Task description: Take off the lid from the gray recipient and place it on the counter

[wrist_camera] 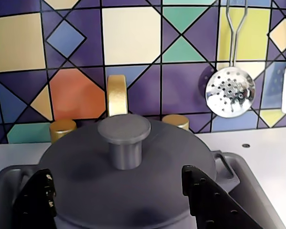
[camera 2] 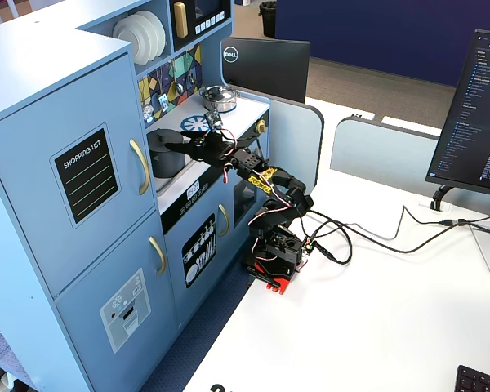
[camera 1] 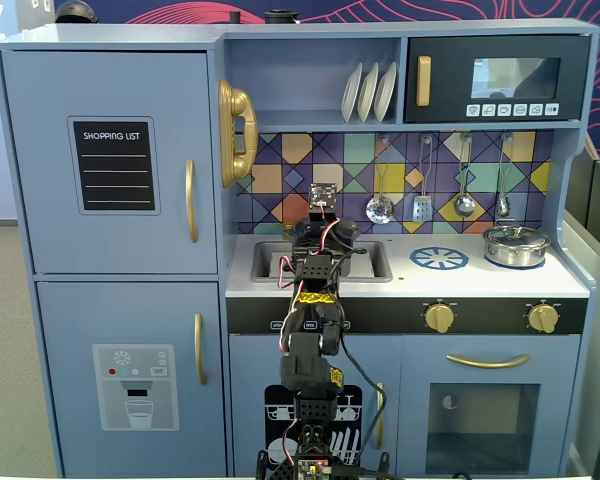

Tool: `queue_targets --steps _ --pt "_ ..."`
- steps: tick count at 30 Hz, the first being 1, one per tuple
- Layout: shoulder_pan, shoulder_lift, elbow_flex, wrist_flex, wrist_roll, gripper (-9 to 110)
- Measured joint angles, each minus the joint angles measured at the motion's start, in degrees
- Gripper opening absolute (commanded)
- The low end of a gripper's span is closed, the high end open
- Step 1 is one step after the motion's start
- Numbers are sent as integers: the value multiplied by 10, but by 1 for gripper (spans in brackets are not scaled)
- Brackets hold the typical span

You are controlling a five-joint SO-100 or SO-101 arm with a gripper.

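My gripper should next take hold of the lid by its central knob (wrist_camera: 124, 139), so that it can lift the lid off the gray recipient and put it on the counter.
The matte dark gray lid (wrist_camera: 148, 181) with its central knob (wrist_camera: 124, 139) sits on the gray recipient (wrist_camera: 227, 166), which stands in the sink recess of the white counter (wrist_camera: 262, 152). My gripper (wrist_camera: 115, 171) is open. Its black fingers (wrist_camera: 205, 195) hang just above the near part of the lid, one on each side, and the knob stands a little ahead between them, untouched. In a fixed view the pot (camera 2: 167, 162) shows under my gripper (camera 2: 173, 144). In the other fixed view my arm (camera 1: 320, 250) hides the pot, and the counter (camera 1: 480, 282) lies to the right.
A shiny silver pot (camera 1: 516, 245) stands at the counter's right end, beside the blue burner ring (camera 1: 439, 258). The gold faucet (wrist_camera: 117, 95) rises right behind the lid. A skimmer (wrist_camera: 229, 91) and other utensils hang on the tiled back wall. A shelf and microwave are overhead.
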Motion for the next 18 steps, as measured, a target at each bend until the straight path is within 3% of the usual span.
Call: queue_targets --steps 18 --pt "0 -136 -84 -31 -11 23"
